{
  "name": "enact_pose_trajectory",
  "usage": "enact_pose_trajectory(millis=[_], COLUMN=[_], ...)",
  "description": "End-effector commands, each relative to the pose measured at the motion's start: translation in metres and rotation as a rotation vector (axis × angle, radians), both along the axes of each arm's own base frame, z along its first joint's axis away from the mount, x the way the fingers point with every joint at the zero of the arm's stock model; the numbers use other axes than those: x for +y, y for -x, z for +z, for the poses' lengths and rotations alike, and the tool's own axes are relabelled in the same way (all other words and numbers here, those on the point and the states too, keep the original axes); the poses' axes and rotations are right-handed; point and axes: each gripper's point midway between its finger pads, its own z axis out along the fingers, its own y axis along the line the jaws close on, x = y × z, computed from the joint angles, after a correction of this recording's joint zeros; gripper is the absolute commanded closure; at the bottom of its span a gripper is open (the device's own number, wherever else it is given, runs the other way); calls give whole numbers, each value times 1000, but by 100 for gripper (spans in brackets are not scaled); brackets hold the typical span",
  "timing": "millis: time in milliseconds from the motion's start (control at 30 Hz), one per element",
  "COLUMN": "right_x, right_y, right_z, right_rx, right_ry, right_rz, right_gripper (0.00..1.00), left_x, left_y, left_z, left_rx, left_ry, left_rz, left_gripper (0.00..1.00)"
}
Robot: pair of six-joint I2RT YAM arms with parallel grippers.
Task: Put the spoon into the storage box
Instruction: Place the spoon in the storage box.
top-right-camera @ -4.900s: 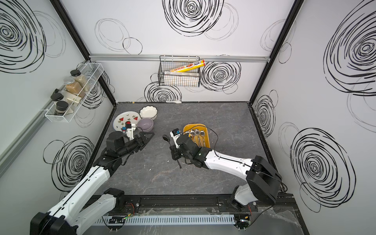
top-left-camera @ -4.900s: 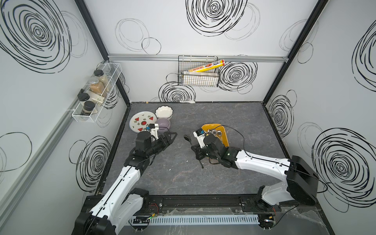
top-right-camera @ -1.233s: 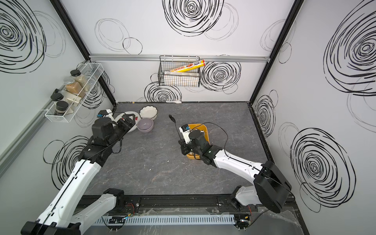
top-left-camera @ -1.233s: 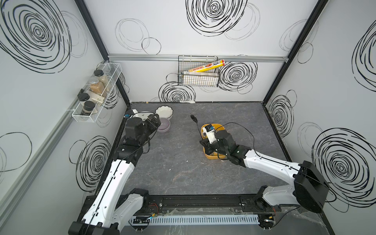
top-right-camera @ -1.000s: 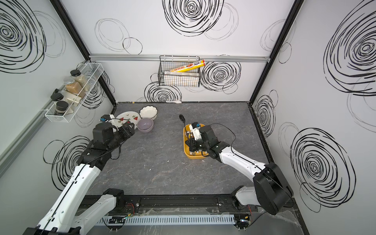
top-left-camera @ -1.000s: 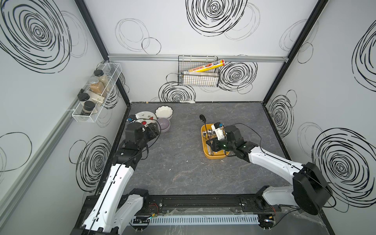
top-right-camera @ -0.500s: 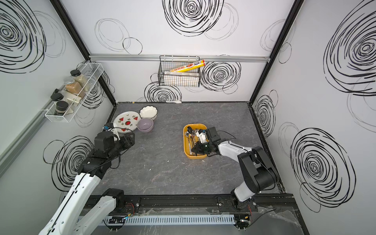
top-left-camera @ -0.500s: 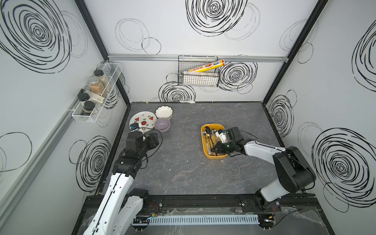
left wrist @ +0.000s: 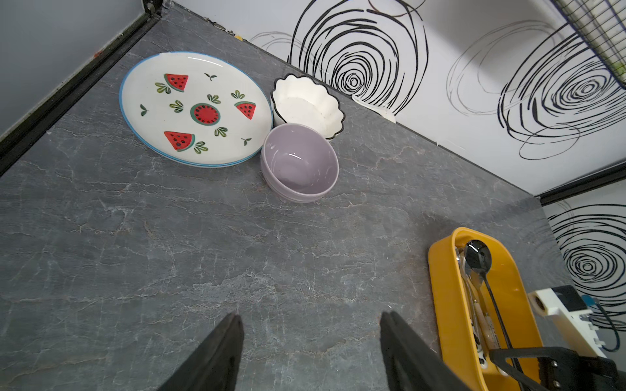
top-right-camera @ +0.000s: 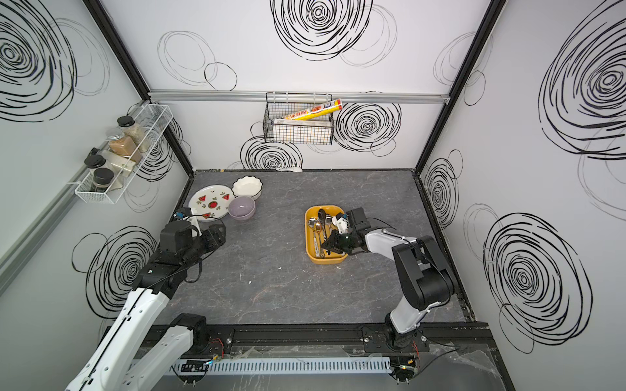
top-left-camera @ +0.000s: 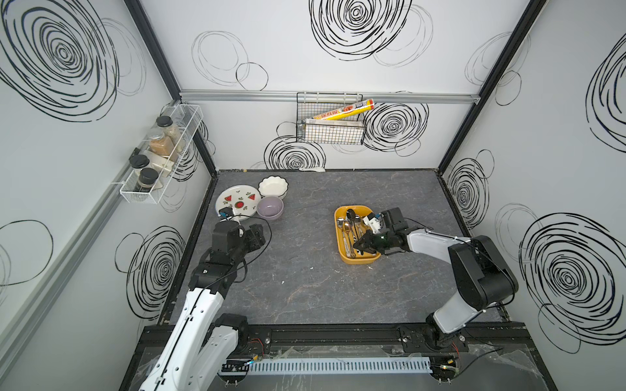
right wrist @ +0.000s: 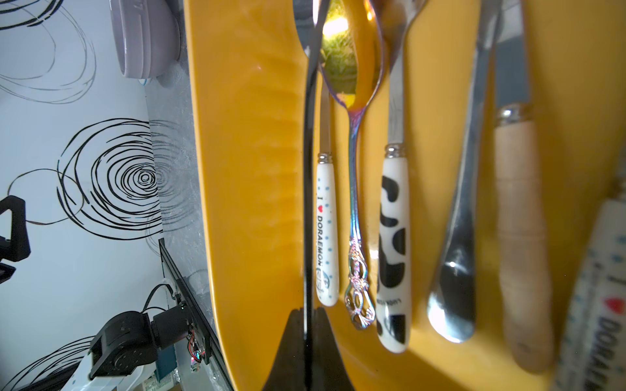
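Observation:
The robot's right gripper should open now, because the black spoon's bowl and handle (top-left-camera: 351,214) lie inside the storage box's rim (top-left-camera: 336,229) next to the cutlery.
The storage box (top-left-camera: 338,237) (top-right-camera: 308,237) is a shallow yellow-orange tray right of the table's middle, and several pieces of cutlery lie in it. A black spoon (top-left-camera: 350,214) (right wrist: 309,169) runs lengthwise inside it down the middle, among the other cutlery, its bowl (left wrist: 477,259) at the far end. My right gripper (top-left-camera: 359,244) (right wrist: 307,309) is shut on the near end of its thin handle, low over the box. I cannot tell whether the spoon rests on the box floor. My left gripper (top-left-camera: 259,237) (left wrist: 310,316) hangs open over bare table at the left, holding nothing.
A watermelon plate (top-left-camera: 238,201), a purple bowl (top-left-camera: 270,207) and a white scalloped bowl (top-left-camera: 273,186) stand at the back left, just beyond my left gripper. A white spoon (top-left-camera: 316,169) lies against the back wall. A wire basket (top-left-camera: 330,135) and a spice rack (top-left-camera: 159,155) hang on the walls.
My right gripper has carried the black spoon from above the box down into it, laying it lengthwise. My left arm has pulled back from the plate and bowls and opened slightly wider.

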Motion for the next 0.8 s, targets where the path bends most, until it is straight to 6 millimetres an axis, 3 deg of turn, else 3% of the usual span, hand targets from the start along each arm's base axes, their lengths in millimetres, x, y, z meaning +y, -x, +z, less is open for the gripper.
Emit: enact_pose_trajectory(millis=[0,133,433,600,767], right_x=[-2,-1,0,-8,-24], right_y=[1,0,0,-5,-20], right_z=[-19,-20,-24,-22,-5], right_rx=[29,44,63,27,-85], right_ry=[22,23,31,89,194], right_rz=[0,-4,4,-7,-46], right_gripper=[95,82,73,60,56], left_x=[2,1,0,-2,-4], left_y=[-3,-3,-4,-4,-5], left_z=[6,5,3,1,1], left_rx=[-36,-35,-28,-22,-22], left_ry=[-14,-11,-7,-4,-5], left_rz=[-2,-6,-12,-19,-34], left_gripper=[29,29,28,29,27])
